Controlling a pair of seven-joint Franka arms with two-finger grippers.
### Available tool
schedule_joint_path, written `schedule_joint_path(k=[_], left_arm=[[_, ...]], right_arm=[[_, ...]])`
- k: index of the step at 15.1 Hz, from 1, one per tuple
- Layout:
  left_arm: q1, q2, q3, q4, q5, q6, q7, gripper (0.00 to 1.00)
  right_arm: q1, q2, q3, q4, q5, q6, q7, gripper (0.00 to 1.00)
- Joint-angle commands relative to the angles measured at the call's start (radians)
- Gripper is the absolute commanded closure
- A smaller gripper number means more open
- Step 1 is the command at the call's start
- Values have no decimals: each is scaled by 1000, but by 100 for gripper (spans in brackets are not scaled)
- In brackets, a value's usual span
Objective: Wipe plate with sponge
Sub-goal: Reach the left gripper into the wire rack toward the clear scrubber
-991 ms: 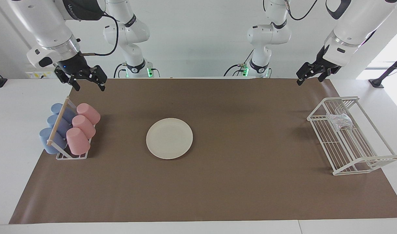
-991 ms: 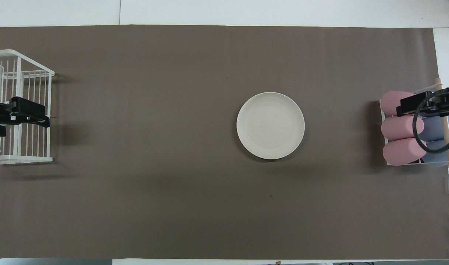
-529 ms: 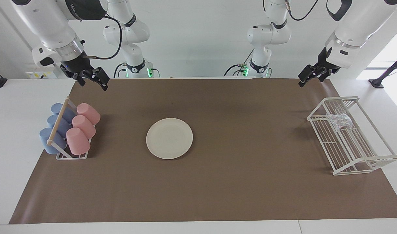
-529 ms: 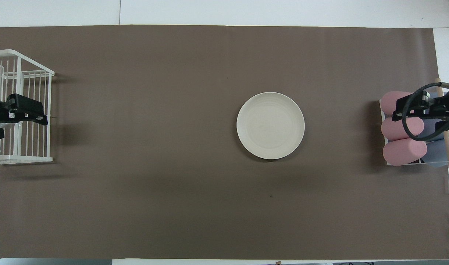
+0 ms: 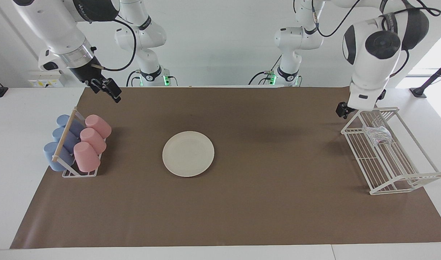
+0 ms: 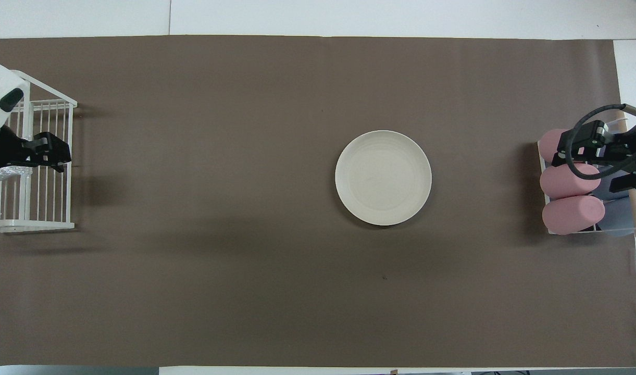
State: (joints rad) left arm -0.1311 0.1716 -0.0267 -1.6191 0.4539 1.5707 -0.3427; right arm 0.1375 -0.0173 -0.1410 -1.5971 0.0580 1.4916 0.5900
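Observation:
I need to grab the silvery mesh sponge by one end with my left gripper next. The sponge's other end stays free, and my right gripper can then take hold of it there.
The cream-white plate [image 5: 188, 154] lies flat on the brown mat, about mid-table; it also shows in the overhead view [image 6: 383, 177]. The silvery mesh sponge [image 5: 377, 134] lies in the white wire rack [image 5: 404, 177] at the left arm's end. My left gripper [image 5: 354, 106] hangs open over the rack's end nearer the robots, close above the sponge and not touching it; in the overhead view it [image 6: 21, 164] covers most of the sponge. My right gripper [image 5: 107, 90] is open and empty, up in the air over the cup rack's end nearer the robots [image 6: 599, 164].
A cup rack [image 5: 69, 172] at the right arm's end holds three pink cups [image 5: 93, 139] and three blue cups [image 5: 61, 139] lying on their sides. The brown mat [image 5: 242, 202] covers most of the table.
The left arm has turned its wrist and lowered its gripper toward the wire rack and the sponge. The right gripper has turned and shifted slightly toward the table's middle. Plate and sponge have not moved.

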Motion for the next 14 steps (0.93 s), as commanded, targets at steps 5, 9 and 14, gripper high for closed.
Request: schedule_joint_path(k=[5,9,14], left_arm=[[-42,196,10,28,342,5,-9,0],[-35,261,7,42,471,21,-4,0],[-27,263,8,36,477,32,-2,5]], right_arm=[[-1,-13,69,-6,19,-4,481,0],[-1,-13,119,-4,22,2,730,0],[-1,-19,139,-7,17,19,771,0]])
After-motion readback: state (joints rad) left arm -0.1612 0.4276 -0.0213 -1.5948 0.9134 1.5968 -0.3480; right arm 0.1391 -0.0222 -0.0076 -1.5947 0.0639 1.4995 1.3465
